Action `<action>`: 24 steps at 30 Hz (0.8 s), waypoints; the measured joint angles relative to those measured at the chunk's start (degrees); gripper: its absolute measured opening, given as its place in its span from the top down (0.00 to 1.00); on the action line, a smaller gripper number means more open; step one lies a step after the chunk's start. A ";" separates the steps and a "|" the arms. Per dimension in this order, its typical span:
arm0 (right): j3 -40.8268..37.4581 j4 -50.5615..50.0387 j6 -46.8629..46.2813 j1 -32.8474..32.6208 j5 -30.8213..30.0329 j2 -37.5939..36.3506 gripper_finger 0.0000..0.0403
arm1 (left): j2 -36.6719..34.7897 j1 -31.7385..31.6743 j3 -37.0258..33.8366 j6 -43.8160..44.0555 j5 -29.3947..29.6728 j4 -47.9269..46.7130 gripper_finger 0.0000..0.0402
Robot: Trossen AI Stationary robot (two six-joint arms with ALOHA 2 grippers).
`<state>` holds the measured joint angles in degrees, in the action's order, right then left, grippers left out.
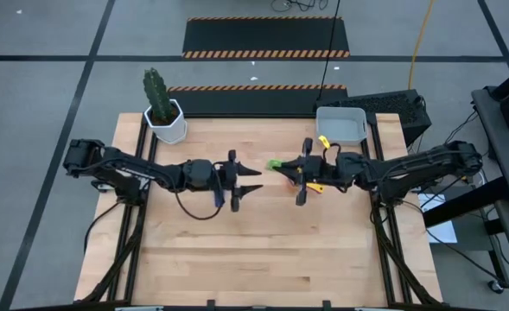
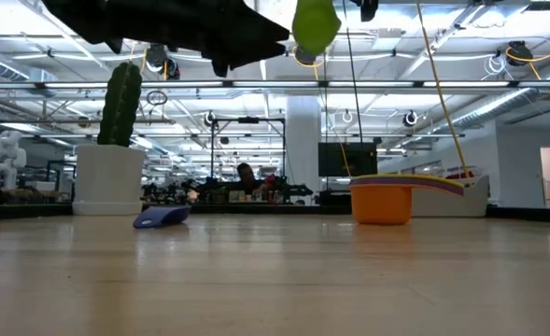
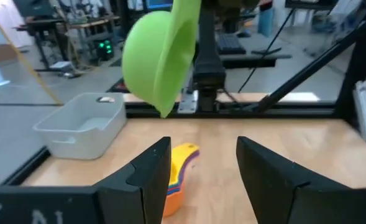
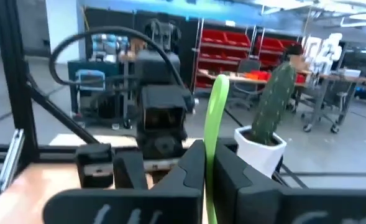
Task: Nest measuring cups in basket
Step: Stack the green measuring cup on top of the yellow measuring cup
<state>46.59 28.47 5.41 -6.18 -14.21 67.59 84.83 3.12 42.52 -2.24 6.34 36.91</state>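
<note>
The robot's left gripper will next grab the green measuring cup for nesting by the rim of its bowl to take it over.
A green measuring cup hangs above the table's middle, with my right gripper shut on it. My left gripper faces it from the table's left, open and apart from it, a little lower. A nested stack of cups, yellow on top and orange at the bottom, rests on the table under my right arm. A dark blue cup lies on the wood below my left gripper. The light grey basket stands at the far right. My right gripper pinches the green cup's flat handle between its two fingers. The fingers come level from the table's right side. The handle stands on edge and sticks out past the fingertips. The bowl hangs below the fingers, lifted clear of the table.
A white pot with a cactus stands at the far left corner. Black frame rails run along the table's left and right edges. Bare wood lies toward the near edge.
</note>
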 joint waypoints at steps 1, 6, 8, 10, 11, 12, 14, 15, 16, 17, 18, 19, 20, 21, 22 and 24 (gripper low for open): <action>0.00 0.73 0.00 0.03 0.83 0.02 1.00 | 0.58 -0.34 0.03 0.28 -0.86 0.97 0.54; 0.02 5.35 -0.22 0.20 3.99 0.86 1.00 | 2.52 -0.57 0.21 -0.32 -2.25 5.95 0.54; -0.04 6.47 -0.22 0.20 4.01 1.56 1.00 | 2.86 -0.57 -0.08 -0.46 -3.14 6.66 0.54; -0.02 7.32 -0.01 0.30 4.07 1.98 1.00 | 4.09 -0.53 0.22 -0.62 -3.34 9.79 0.54; -0.02 7.32 0.02 0.35 4.44 2.02 1.00 | 4.35 -0.53 0.25 -0.80 -3.33 10.34 0.54; -0.02 7.37 -0.07 0.45 5.50 2.03 1.00 | 4.57 -0.53 0.22 -0.85 -3.33 10.40 0.54; -0.02 7.62 -0.62 0.81 7.13 2.01 1.00 | 5.36 -0.70 0.20 -0.87 -3.31 11.49 0.54; -0.02 7.71 -0.83 0.93 7.05 2.01 1.00 | 5.67 -0.84 0.20 -0.86 -3.33 11.93 0.54; -0.02 7.71 -0.85 0.93 7.05 2.01 1.00 | 5.98 -0.99 0.20 -0.73 -3.34 12.67 0.54; -0.02 7.70 -0.85 0.93 7.07 2.01 1.00 | 6.02 -1.15 0.20 -0.63 -3.33 12.79 0.54; -0.02 7.69 -0.83 0.93 7.07 2.01 1.00 | 6.02 -1.23 0.20 -0.61 -3.33 12.88 0.54; -0.02 7.76 -0.83 0.93 7.15 2.01 1.00 | 6.02 -1.36 0.20 -0.61 -3.32 13.02 0.54; -0.02 7.78 -0.84 0.93 7.43 2.01 1.00 | 6.02 -1.48 0.20 -0.63 -3.32 13.07 0.54; -0.02 7.79 -0.85 0.94 8.04 2.01 1.00 | 6.02 -1.58 0.20 -0.65 -3.34 13.19 0.54; -0.02 7.82 -0.85 0.99 8.49 2.01 1.00 | 6.02 -1.62 0.20 -0.63 -3.35 13.26 0.54; -0.02 7.95 -0.83 0.99 8.56 2.01 1.00 | 6.02 -1.62 0.20 -0.85 -3.40 14.15 0.54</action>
<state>46.57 36.42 4.58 -5.19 -5.65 69.60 90.85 1.50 42.72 -3.10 2.94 51.06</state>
